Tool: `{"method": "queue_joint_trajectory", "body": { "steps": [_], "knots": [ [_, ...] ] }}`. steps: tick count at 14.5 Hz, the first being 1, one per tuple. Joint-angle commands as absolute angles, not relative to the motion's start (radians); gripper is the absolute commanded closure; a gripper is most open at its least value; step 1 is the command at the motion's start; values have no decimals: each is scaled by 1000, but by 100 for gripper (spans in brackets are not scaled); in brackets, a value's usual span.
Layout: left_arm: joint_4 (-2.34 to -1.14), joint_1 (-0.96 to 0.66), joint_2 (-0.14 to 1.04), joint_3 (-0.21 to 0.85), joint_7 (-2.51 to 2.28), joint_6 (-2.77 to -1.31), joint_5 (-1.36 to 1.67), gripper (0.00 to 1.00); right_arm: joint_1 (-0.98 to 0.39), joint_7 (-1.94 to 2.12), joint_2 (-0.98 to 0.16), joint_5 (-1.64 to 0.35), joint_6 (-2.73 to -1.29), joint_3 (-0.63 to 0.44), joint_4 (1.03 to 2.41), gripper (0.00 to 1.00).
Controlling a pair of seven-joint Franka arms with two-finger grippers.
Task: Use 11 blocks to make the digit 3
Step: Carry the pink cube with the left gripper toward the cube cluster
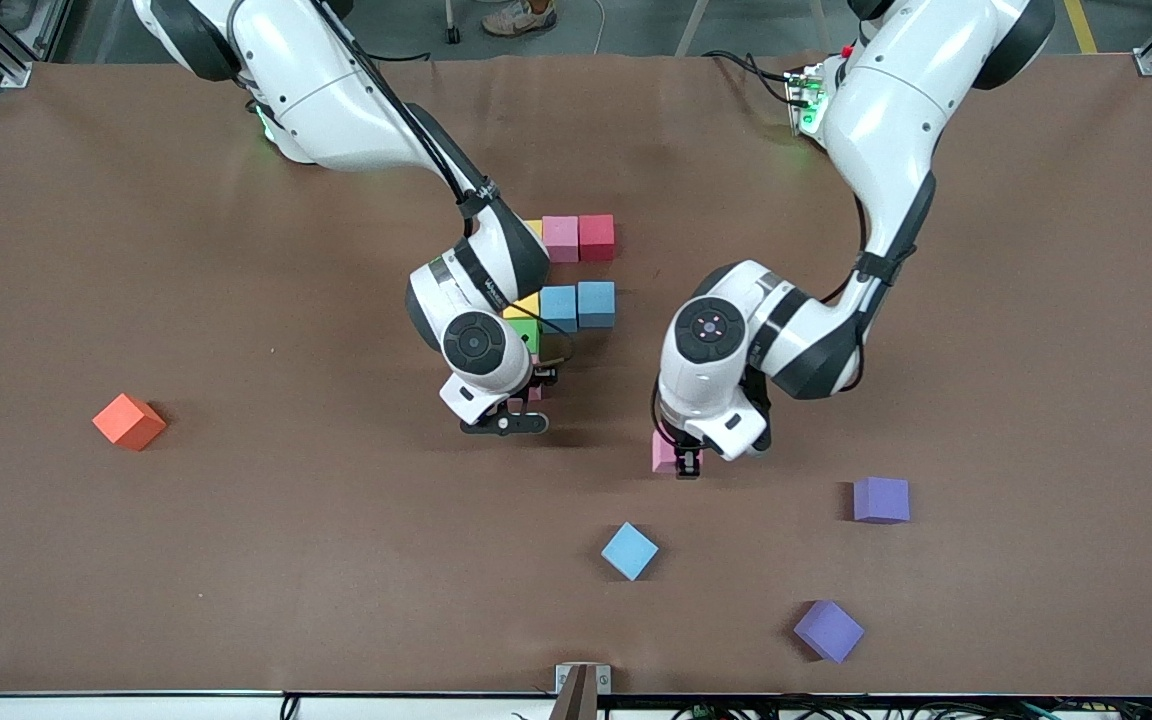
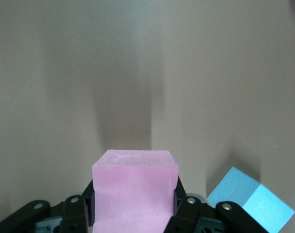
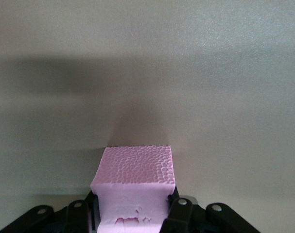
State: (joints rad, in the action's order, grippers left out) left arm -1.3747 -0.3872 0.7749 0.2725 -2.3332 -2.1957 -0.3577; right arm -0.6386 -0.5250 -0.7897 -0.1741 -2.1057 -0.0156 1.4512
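The pink block's lower edge (image 1: 537,397) (image 3: 138,146) rests on the tabletop next to the green block, so it is now time for my right gripper to open.
My left gripper (image 1: 681,458) is shut on a pink block (image 1: 663,450), low over the bare table; the left wrist view shows this block (image 2: 135,189) between the fingers (image 2: 186,213). My right gripper (image 1: 526,398) is shut on another pink block (image 3: 135,187), mostly hidden in the front view, just over the spot next to the green block (image 1: 524,332). The partial figure holds a yellow (image 1: 533,228), pink (image 1: 560,238) and red (image 1: 596,237) row, then a yellow (image 1: 524,305) and two light blue blocks (image 1: 576,305). The column is partly hidden by the right arm.
Loose on the table nearer the camera lie a light blue cube (image 1: 629,550), also in the left wrist view (image 2: 249,201), and two purple cubes (image 1: 881,499) (image 1: 828,630). An orange cube (image 1: 129,421) sits toward the right arm's end.
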Motion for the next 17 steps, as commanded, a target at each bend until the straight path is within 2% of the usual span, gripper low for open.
{"method": "queue_joint_trajectory", "body": {
  "steps": [1, 7, 15, 16, 17],
  "knots": [
    [-1359, -435, 778, 259, -2408, -2184, -344, 73, -653, -532, -773, -195, -2106, -20, 1514, 52],
    [-1351, -500, 790, 256, -2500, -2184, -344, 73, -652, -532, -766, -195, -2106, -20, 1522, 50],
    [-1353, -509, 792, 258, -2511, -2186, -344, 73, -653, -532, -759, -195, -2105, -20, 1534, 50],
    [-1353, -512, 792, 258, -2511, -2186, -344, 73, -653, -532, -759, -195, -2106, -20, 1534, 48],
    [-1353, -512, 793, 258, -2511, -2187, -344, 73, -653, -532, -761, -195, -2106, -21, 1534, 39]
  ]
}}
